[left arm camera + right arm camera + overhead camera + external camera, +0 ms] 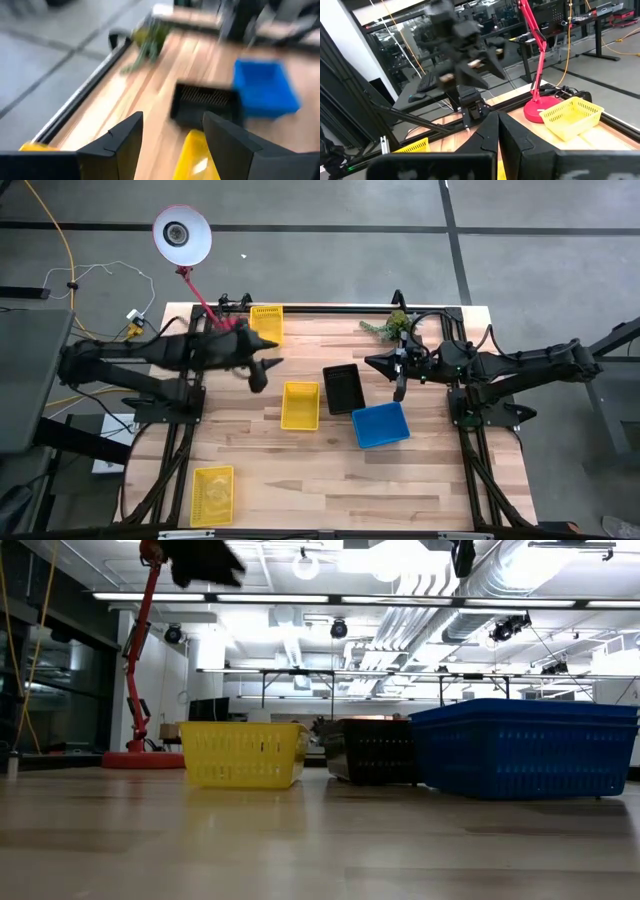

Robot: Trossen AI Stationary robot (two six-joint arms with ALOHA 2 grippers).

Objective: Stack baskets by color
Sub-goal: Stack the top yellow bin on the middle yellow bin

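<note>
The yellow basket (267,323) (36,146) beside the lamp has a rim on its side, and my left gripper should grab it there next. Then the yellow baskets can be stacked.
Three yellow baskets lie on the wooden table: one at the far left (265,323), beside the lamp base, one in the middle (300,405) and one at the near left (212,494). A black basket (343,388) and a blue basket (380,425) lie right of the middle one. My left gripper (260,372) hangs open above the table, between the far and the middle yellow basket, with nothing between its fingers (125,145). My right gripper (372,362) is shut and hangs level, beyond the black basket's far right corner.
A red lamp stands with its round base (540,111) at the table's far left, its shade (181,233) out over the floor. A green sprig (385,327) lies at the far edge. Bare wood spans the near half of the table (350,490), right of the near yellow basket.
</note>
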